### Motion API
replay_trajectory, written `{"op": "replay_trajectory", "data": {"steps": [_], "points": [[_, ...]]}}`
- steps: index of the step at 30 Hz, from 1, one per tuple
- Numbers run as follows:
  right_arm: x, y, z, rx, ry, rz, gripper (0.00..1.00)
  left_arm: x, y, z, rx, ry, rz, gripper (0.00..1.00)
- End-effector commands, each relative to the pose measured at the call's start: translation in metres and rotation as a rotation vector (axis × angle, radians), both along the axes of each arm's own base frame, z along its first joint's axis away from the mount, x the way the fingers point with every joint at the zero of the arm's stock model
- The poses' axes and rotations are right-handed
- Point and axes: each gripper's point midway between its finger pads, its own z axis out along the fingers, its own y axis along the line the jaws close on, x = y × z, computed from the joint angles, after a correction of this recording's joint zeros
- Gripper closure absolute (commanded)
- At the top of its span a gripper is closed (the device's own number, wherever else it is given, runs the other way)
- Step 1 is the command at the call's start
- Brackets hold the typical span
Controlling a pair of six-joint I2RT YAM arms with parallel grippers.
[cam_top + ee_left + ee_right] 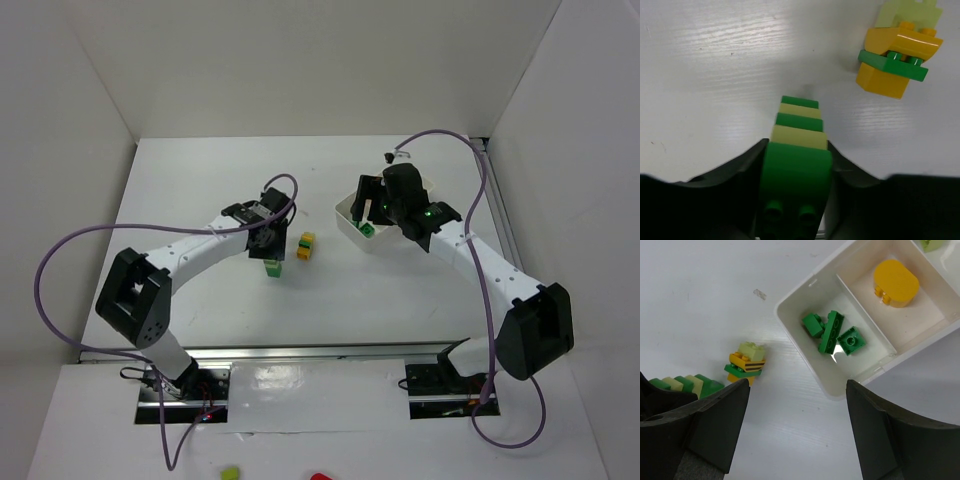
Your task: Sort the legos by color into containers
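My left gripper holds the stack. My right gripper should next pull legos apart for sorting, grabbing the stack by its large green end (273,270) (711,387).
My left gripper (267,250) is shut on a stack of green and pale yellow legos (797,127), whose far end rests on the table (271,267). A second stack, yellow, green and pale yellow with dark stripes (896,59), stands just right of it (306,245). The white divided tray (346,222) holds three green legos (832,332) in one compartment and a yellow lego (896,282) in the one beside it. My right gripper (797,407) is open and empty above the tray's near-left corner (368,205).
White walls enclose the table on the left, back and right. The tray's wall (805,287) stands close to the striped stack (746,362). A pale green piece (932,244) lies in a farther compartment. A metal rail runs along the near edge (320,352).
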Motion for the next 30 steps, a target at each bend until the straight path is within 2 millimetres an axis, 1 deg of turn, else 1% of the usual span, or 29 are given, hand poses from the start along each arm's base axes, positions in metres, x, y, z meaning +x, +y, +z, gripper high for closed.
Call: {"op": "replay_trajectory", "data": {"steps": [1, 3, 4, 5, 6, 7, 8, 9, 10, 11, 12, 13, 15, 16, 17, 18, 19, 20, 21, 22, 23, 24, 25, 26, 27, 28, 29, 30], "points": [[0.004, 0.001, 0.011, 0.0, -0.021, -0.019, 0.15, 0.007, -0.009, 0.011, -0.042, -0.044, 0.001, 0.52], [0.004, 0.001, 0.011, 0.0, -0.021, -0.019, 0.15, 0.007, -0.006, 0.021, -0.028, -0.05, -0.005, 0.63], [0.003, 0.004, 0.011, 0.009, -0.016, -0.005, 0.15, 0.015, -0.004, 0.042, -0.049, -0.094, -0.004, 0.81], [0.0, 0.013, 0.016, 0.043, -0.011, 0.042, 0.15, 0.021, 0.001, 0.052, -0.047, -0.123, 0.0, 0.86], [-0.001, 0.017, 0.018, 0.062, -0.012, 0.08, 0.15, 0.026, 0.006, 0.061, -0.052, -0.147, 0.005, 0.92], [-0.002, 0.023, 0.025, 0.083, -0.018, 0.13, 0.15, 0.039, 0.021, 0.077, -0.064, -0.191, 0.018, 0.98], [-0.002, 0.034, 0.03, 0.118, -0.034, 0.187, 0.15, 0.044, 0.027, 0.096, -0.1, -0.236, 0.015, 1.0], [-0.002, 0.04, 0.036, 0.152, -0.047, 0.236, 0.15, 0.049, 0.03, 0.109, -0.134, -0.262, 0.004, 1.0], [-0.01, 0.053, 0.045, 0.214, -0.049, 0.338, 0.15, 0.056, 0.032, 0.125, -0.215, -0.288, -0.03, 1.0], [-0.012, 0.063, 0.053, 0.256, -0.083, 0.399, 0.14, 0.058, 0.028, 0.14, -0.277, -0.316, -0.07, 1.0], [-0.025, 0.073, 0.064, 0.32, -0.094, 0.525, 0.1, 0.058, 0.025, 0.16, -0.341, -0.359, -0.111, 1.0], [-0.032, 0.08, 0.071, 0.352, -0.107, 0.588, 0.1, 0.056, 0.018, 0.168, -0.44, -0.35, -0.175, 1.0], [-0.033, 0.084, 0.082, 0.401, -0.152, 0.669, 0.09, 0.055, 0.009, 0.189, -0.549, -0.369, -0.247, 1.0], [-0.042, 0.09, 0.087, 0.449, -0.137, 0.727, 0.09, 0.05, 0.003, 0.195, -0.643, -0.337, -0.309, 1.0], [-0.045, 0.093, 0.093, 0.467, -0.15, 0.753, 0.08, 0.048, 0.001, 0.199, -0.693, -0.326, -0.343, 1.0], [-0.044, 0.096, 0.098, 0.482, -0.175, 0.776, 0.08, 0.048, -0.002, 0.21, -0.743, -0.355, -0.393, 1.0], [-0.046, 0.095, 0.098, 0.497, -0.175, 0.792, 0.08, 0.049, 0.002, 0.209, -0.803, -0.342, -0.409, 1.0], [-0.047, 0.097, 0.103, 0.519, -0.175, 0.799, 0.06, 0.036, -0.007, 0.214, -0.92, -0.291, -0.479, 1.0], [-0.044, 0.096, 0.104, 0.537, -0.195, 0.808, 0.05, 0.032, -0.007, 0.22, -0.966, -0.292, -0.511, 1.0], [-0.05, 0.096, 0.112, 0.566, -0.205, 0.856, 0.05, 0.034, -0.008, 0.23, -1.0, -0.333, -0.562, 1.0], [-0.053, 0.098, 0.111, 0.609, -0.17, 0.864, 0.04, 0.026, -0.01, 0.234, -1.071, -0.293, -0.587, 1.0], [-0.053, 0.1, 0.113, 0.627, -0.172, 0.879, 0.04, 0.027, -0.007, 0.232, -1.091, -0.29, -0.586, 1.0], [-0.053, 0.099, 0.118, 0.638, -0.198, 0.9, 0.04, 0.025, -0.008, 0.233, -1.108, -0.292, -0.601, 1.0], [-0.051, 0.1, 0.115, 0.645, -0.191, 0.897, 0.04, 0.025, -0.006, 0.24, -1.132, -0.306, -0.623, 1.0], [-0.05, 0.101, 0.112, 0.655, -0.176, 0.904, 0.04, 0.024, -0.007, 0.241, -1.143, -0.305, -0.631, 1.0], [-0.049, 0.102, 0.113, 0.66, -0.188, 0.916, 0.02, 0.024, -0.004, 0.24, -1.156, -0.302, -0.63, 1.0], [-0.053, 0.107, 0.116, 0.675, -0.176, 0.943, 0.02, 0.022, -0.005, 0.246, -1.176, -0.308, -0.658, 1.0], [-0.05, 0.108, 0.107, 0.679, -0.156, 0.948, 0.02, 0.02, -0.005, 0.243, -1.188, -0.298, -0.658, 1.0]]}}
